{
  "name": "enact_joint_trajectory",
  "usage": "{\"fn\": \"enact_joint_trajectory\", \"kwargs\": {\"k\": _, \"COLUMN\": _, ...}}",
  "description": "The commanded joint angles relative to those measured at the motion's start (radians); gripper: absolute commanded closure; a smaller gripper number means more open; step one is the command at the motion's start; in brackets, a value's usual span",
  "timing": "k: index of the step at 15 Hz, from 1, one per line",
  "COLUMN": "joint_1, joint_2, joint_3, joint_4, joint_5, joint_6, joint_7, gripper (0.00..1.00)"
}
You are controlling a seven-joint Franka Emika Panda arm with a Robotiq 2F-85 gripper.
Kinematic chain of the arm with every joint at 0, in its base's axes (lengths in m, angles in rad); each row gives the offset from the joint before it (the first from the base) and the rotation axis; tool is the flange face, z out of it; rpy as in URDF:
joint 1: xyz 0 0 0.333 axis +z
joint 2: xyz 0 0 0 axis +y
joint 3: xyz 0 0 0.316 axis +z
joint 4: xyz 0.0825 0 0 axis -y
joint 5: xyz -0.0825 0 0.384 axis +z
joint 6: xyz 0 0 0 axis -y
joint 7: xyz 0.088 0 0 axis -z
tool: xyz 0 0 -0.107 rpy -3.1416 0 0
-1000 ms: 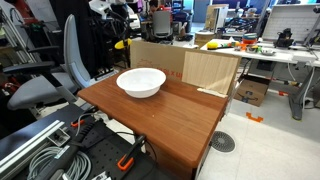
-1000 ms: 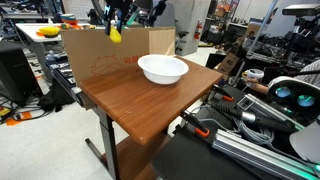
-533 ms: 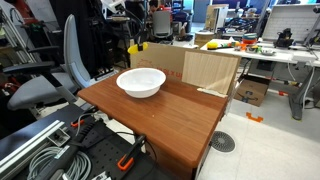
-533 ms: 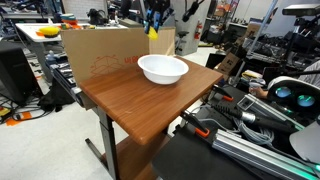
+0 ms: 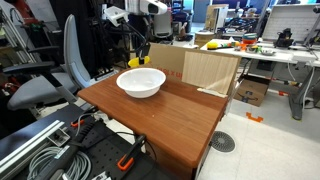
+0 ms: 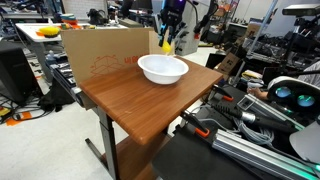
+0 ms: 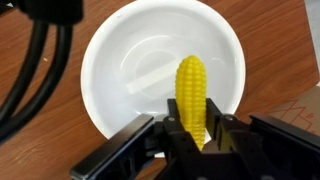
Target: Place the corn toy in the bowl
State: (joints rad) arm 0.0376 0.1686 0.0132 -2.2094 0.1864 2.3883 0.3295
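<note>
The corn toy's body hangs over the white bowl's bottom, inside the bowl's rim, so it is now time for my gripper to release the corn toy.
The white bowl [image 5: 141,82] stands on the wooden table [image 5: 170,115] near its far side; it also shows in an exterior view [image 6: 162,69]. My gripper [image 7: 193,135] is shut on the yellow corn toy [image 7: 191,93] and holds it in the air just above the bowl's far rim. In the exterior views the corn toy [image 5: 135,62] [image 6: 166,44] hangs under the gripper [image 5: 141,57] [image 6: 168,40]. In the wrist view the bowl [image 7: 130,60] lies right below the corn and is empty.
A cardboard box [image 5: 195,68] stands against the table's far edge behind the bowl; it also shows in an exterior view [image 6: 100,50]. An office chair [image 5: 50,80] stands beside the table. Cables and rails [image 5: 60,150] lie in the foreground.
The gripper has carried the corn toy sideways and downward, from beside the cardboard box to just above the bowl's rim. The bowl has not moved.
</note>
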Motion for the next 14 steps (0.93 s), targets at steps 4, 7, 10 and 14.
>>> {"fn": "enact_joint_trajectory", "kwargs": {"k": 4, "joint_1": -0.003, "joint_2": -0.015, "joint_3": 0.007, "joint_4": -0.012, "joint_5": 0.031, "joint_6": -0.022, "joint_7": -0.025, "gripper": 0.29}}
{"fn": "enact_joint_trajectory", "kwargs": {"k": 7, "joint_1": -0.005, "joint_2": -0.008, "joint_3": 0.008, "joint_4": -0.017, "joint_5": 0.035, "joint_6": -0.025, "joint_7": -0.027, "gripper": 0.08}}
{"fn": "enact_joint_trajectory", "kwargs": {"k": 10, "joint_1": -0.002, "joint_2": -0.029, "joint_3": 0.008, "joint_4": -0.031, "joint_5": 0.024, "joint_6": -0.042, "joint_7": -0.027, "gripper": 0.00}}
{"fn": "enact_joint_trajectory", "kwargs": {"k": 14, "joint_1": -0.004, "joint_2": -0.113, "joint_3": 0.006, "joint_4": -0.073, "joint_5": 0.011, "joint_6": -0.098, "joint_7": -0.044, "gripper": 0.00}}
